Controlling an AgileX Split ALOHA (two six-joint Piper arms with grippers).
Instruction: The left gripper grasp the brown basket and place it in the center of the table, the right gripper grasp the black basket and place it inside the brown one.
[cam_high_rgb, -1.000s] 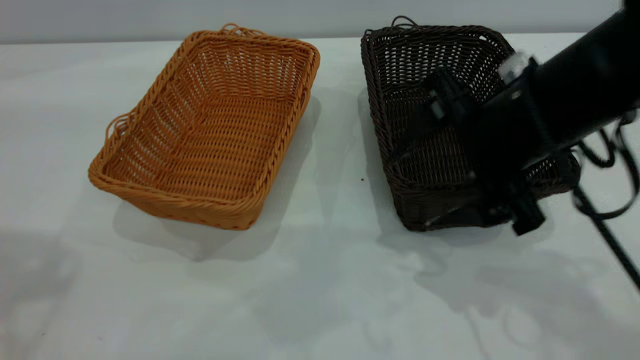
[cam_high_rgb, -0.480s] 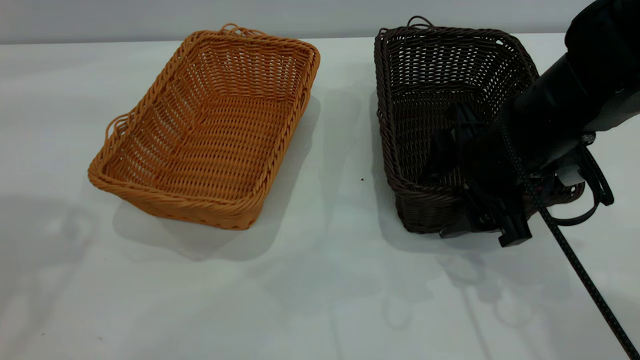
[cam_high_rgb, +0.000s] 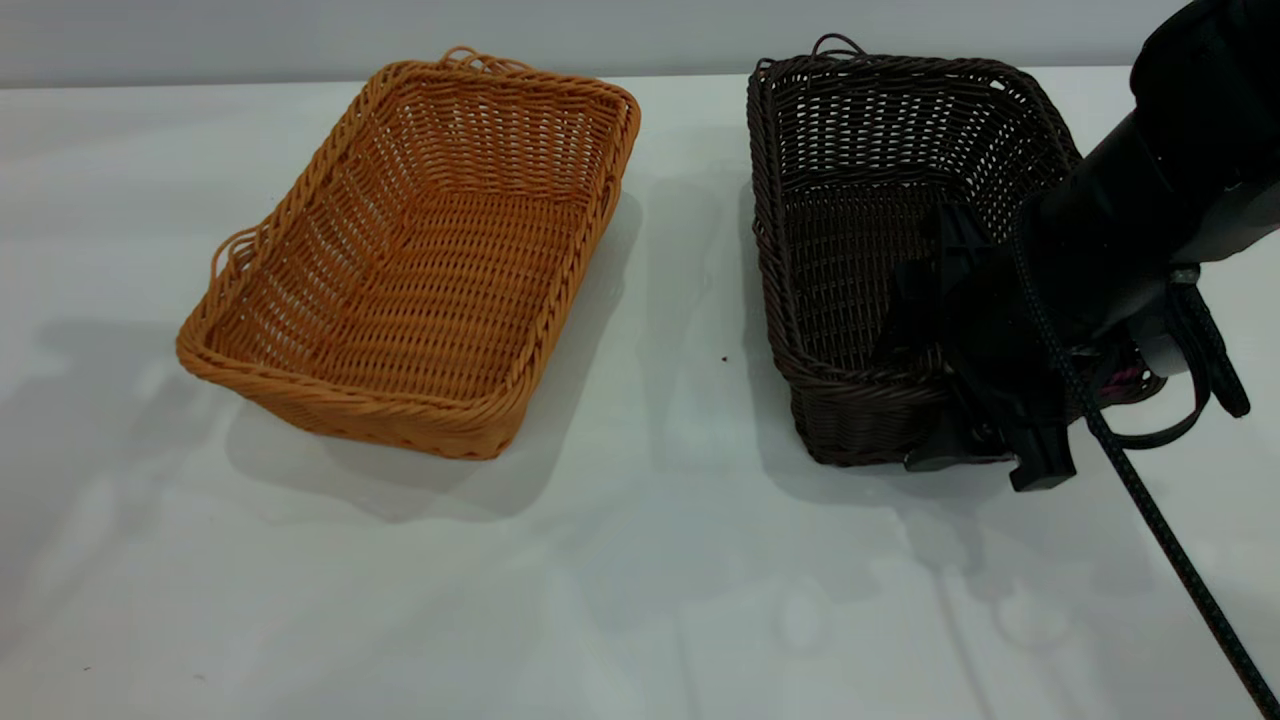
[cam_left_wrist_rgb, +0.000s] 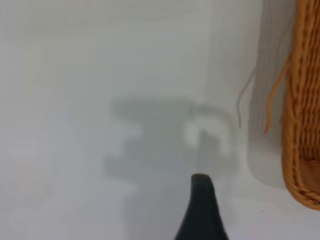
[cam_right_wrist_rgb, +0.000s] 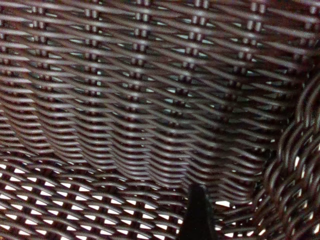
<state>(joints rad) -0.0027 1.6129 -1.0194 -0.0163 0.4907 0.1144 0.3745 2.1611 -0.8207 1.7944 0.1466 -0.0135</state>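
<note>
My left gripper grabs the brown basket by its long side's rim (cam_high_rgb: 290, 205) next, so the brown basket's inside stays free for the black basket (cam_high_rgb: 860, 200).
The brown basket (cam_high_rgb: 420, 250) sits left of the middle of the white table (cam_high_rgb: 640, 580); its corner also shows in the left wrist view (cam_left_wrist_rgb: 300, 115). The black basket (cam_high_rgb: 860, 200) stands to its right. My right gripper (cam_high_rgb: 930, 400) is open and straddles the black basket's near wall by the right corner, one finger inside and one outside. The right wrist view shows one finger (cam_right_wrist_rgb: 197, 215) inside against the dark weave (cam_right_wrist_rgb: 150, 100). My left gripper (cam_left_wrist_rgb: 250, 215) is open, high over bare table beside the brown basket, with one finger (cam_left_wrist_rgb: 201, 210) in view. It is outside the exterior view.
A pale wall runs behind the table's far edge (cam_high_rgb: 200, 85). The right arm's black cable (cam_high_rgb: 1170, 540) trails to the lower right. A loose wicker strand (cam_left_wrist_rgb: 275, 95) hangs off the brown basket. The left arm's shadow (cam_high_rgb: 90, 380) lies on the table at left.
The black basket shifted a little to the right and settled flat. My right gripper swung down onto its near wall. The left arm's shadow spread in from the left.
</note>
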